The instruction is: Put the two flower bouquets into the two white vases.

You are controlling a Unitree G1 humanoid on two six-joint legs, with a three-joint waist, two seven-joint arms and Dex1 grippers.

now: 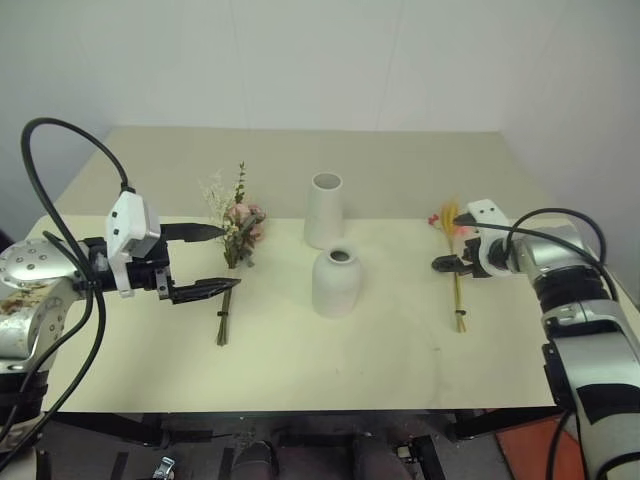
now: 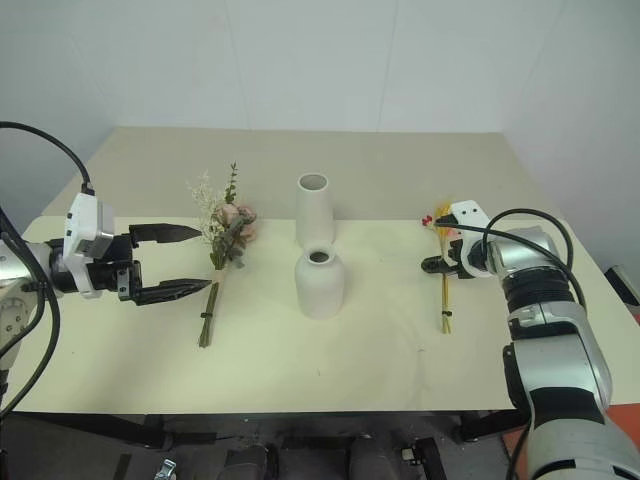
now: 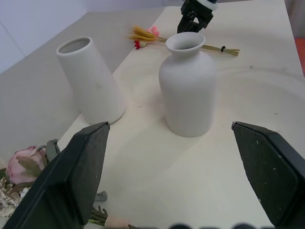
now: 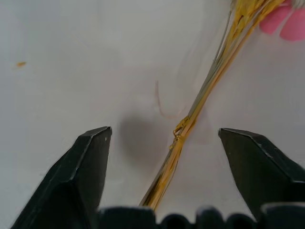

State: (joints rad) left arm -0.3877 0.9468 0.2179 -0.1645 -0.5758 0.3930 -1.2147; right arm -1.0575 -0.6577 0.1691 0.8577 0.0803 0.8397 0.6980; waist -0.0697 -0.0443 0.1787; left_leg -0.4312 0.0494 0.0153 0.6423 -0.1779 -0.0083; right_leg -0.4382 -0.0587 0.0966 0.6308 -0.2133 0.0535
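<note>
My left gripper should next grab the rose bouquet's stems just below the leaves, as soft petals and thin leaves spread at its head.
The full bunch of pink roses (image 1: 238,225) lies on the table left of centre, stems toward me. My left gripper (image 1: 232,258) hovers open beside and above its stems, nothing between the fingers. The tall cone vase (image 1: 324,210) and the shorter bottle vase (image 1: 336,283) stand upright mid-table. They are also in the left wrist view, the cone vase (image 3: 90,81) beside the bottle vase (image 3: 187,86). The thin yellow-plumed bunch (image 1: 457,290) lies at the right. My right gripper (image 1: 447,262) is low over it, open, with the stem (image 4: 200,102) between its fingers.
The cream table top (image 1: 300,370) has bare room in front of the vases and between the two bouquets. Its front edge runs close to me. A black cable (image 1: 60,130) loops above my left arm.
</note>
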